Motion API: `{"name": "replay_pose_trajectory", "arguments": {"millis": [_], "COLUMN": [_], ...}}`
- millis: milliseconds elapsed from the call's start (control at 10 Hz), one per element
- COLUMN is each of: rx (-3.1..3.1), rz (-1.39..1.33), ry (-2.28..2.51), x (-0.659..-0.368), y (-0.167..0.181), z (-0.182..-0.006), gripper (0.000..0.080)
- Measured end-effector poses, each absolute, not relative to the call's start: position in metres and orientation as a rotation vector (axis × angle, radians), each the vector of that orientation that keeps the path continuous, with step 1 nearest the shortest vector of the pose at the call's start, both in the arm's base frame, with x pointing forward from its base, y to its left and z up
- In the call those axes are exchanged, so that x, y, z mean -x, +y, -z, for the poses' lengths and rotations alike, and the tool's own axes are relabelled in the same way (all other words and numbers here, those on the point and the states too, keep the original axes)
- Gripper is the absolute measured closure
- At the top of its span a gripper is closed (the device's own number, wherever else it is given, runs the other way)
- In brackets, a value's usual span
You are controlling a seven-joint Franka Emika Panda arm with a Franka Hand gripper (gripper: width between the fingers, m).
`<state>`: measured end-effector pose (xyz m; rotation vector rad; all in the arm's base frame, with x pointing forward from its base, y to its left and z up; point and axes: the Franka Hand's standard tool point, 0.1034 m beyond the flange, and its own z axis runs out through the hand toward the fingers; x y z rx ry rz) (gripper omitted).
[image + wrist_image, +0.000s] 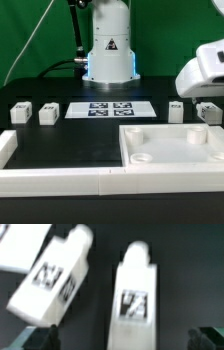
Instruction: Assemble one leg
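Next, my gripper grabs the white leg by its tagged body (132, 321), so the leg's narrow rounded tip stays free to enter the tray's socket.
Four small white legs with black-and-white tags lie on the black table. Two are at the exterior view's left (20, 111) (48, 114) and two at its right (176, 110) (208, 112). My gripper (203, 92) hangs low over the right pair. In the wrist view my gripper (125, 339) is open, with dark fingertips (40, 339) on either side of one leg (137, 297) that lies lengthwise between them. They do not touch it. A second leg (55, 280) lies tilted beside it. The picture is blurred.
The large white square tray (170, 150) with round sockets lies in front of the right legs. The marker board (110, 108) lies in the middle before the robot base (108, 50). A white rail (60, 180) runs along the front edge.
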<state>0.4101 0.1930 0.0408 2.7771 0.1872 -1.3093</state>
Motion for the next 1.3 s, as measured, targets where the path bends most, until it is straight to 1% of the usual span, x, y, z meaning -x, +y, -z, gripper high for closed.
{"name": "replay_pose_trajectory", "arguments": {"millis": [100, 200, 400, 800, 900, 1000, 1100, 1200, 1300], "rx": [-2.773, -2.791, -2.780, -2.759, -2.756, -2.757, -2.757, -2.757, -2.757], "rz": [1.343, 1.318, 1.336, 1.363, 1.367, 1.366, 1.366, 1.366, 1.366], "ry": [0.177, 0.173, 0.174, 0.179, 0.179, 0.179, 0.180, 0.180, 0.180], "x": [-0.416, -0.417, -0.409, -0.400, -0.399, -0.400, -0.399, -0.399, -0.399], "y": [0.196, 0.196, 0.195, 0.195, 0.194, 0.194, 0.194, 0.194, 0.194], "z": [-0.030, -0.023, -0.014, -0.007, -0.007, -0.007, -0.007, -0.007, -0.007], "gripper": [0.0151, 0.0151, 0.0151, 0.0151, 0.0271, 0.0411, 0.0411, 0.0510, 0.0510]}}
